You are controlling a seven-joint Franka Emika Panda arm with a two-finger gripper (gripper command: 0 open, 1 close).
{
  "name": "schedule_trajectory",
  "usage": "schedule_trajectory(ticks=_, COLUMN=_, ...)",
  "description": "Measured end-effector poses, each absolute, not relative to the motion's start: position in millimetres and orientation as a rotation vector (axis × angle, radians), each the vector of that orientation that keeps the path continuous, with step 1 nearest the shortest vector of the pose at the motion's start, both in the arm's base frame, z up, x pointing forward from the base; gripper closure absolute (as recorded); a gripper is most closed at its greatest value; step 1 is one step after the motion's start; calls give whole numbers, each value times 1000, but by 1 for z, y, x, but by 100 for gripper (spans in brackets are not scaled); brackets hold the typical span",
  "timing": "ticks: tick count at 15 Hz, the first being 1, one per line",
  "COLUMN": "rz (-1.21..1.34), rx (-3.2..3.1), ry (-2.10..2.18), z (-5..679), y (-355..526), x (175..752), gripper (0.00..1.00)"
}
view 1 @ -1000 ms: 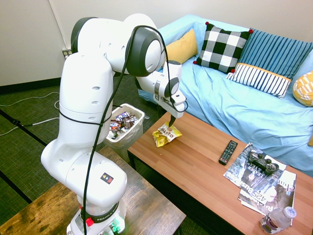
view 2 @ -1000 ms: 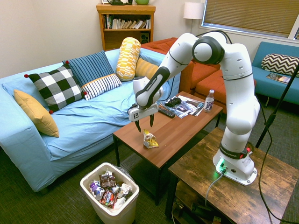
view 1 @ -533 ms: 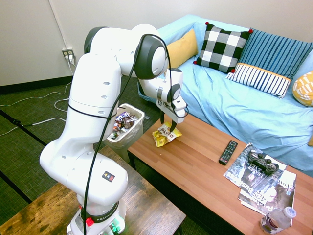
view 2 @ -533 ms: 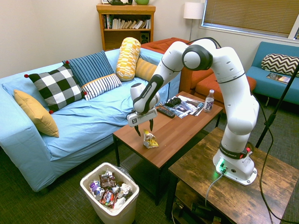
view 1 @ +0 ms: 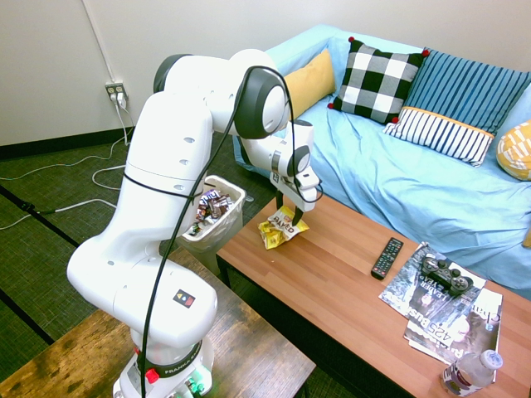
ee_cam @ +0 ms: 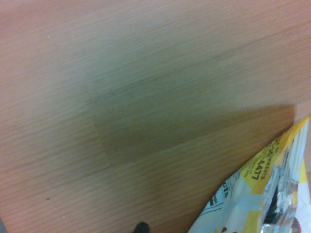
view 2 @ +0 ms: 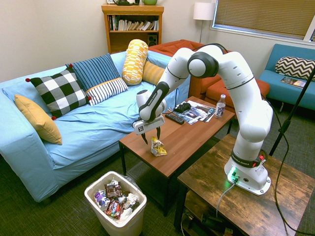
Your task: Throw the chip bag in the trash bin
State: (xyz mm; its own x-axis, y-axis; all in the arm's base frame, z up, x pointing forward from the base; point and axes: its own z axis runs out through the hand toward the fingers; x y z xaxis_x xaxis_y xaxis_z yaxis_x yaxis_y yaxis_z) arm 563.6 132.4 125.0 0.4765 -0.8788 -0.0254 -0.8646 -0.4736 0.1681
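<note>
My gripper pinches the bag by its upper edge next, since the chip bag's crinkled upper edge (view 2: pixel 155 139) stands up off the table.
The crinkled yellow chip bag (view 1: pixel 280 230) lies near the end of the wooden coffee table (view 1: pixel 348 290) that is closest to the trash bin. My gripper (view 1: pixel 291 218) hangs just above the bag, pointing down. It is open, and its dark fingers (view 2: pixel 144 139) stand apart over the bag's top edge with nothing held. From the other side, the gripper (view 2: pixel 151 137) sits right over the chip bag (view 2: pixel 157 146). The wrist view has a corner of the chip bag (ee_cam: pixel 262 189) on bare wood. The white trash bin (view 1: pixel 236 192) stands on the floor beside that table end. Wrappers fill the trash bin (view 2: pixel 93 198).
Further along the table lie a black remote (view 1: pixel 387 257), magazines (view 1: pixel 448 319) with a game controller (view 1: pixel 445 274) on them, and a water bottle (view 1: pixel 470 372). A blue sofa (view 1: pixel 415 182) with pillows runs behind the table. A dark wooden side table (view 2: pixel 256 206) stands near it.
The gripper has come down and a little closer to the chip bag, staying open. The arm's elbow has swung over toward the table. The bag has not moved.
</note>
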Motion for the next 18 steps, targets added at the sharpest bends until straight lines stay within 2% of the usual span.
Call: schedule_trajectory(ticks=18, rz=-175, rx=2606, ry=-1505, z=126, y=154, x=561, gripper=100)
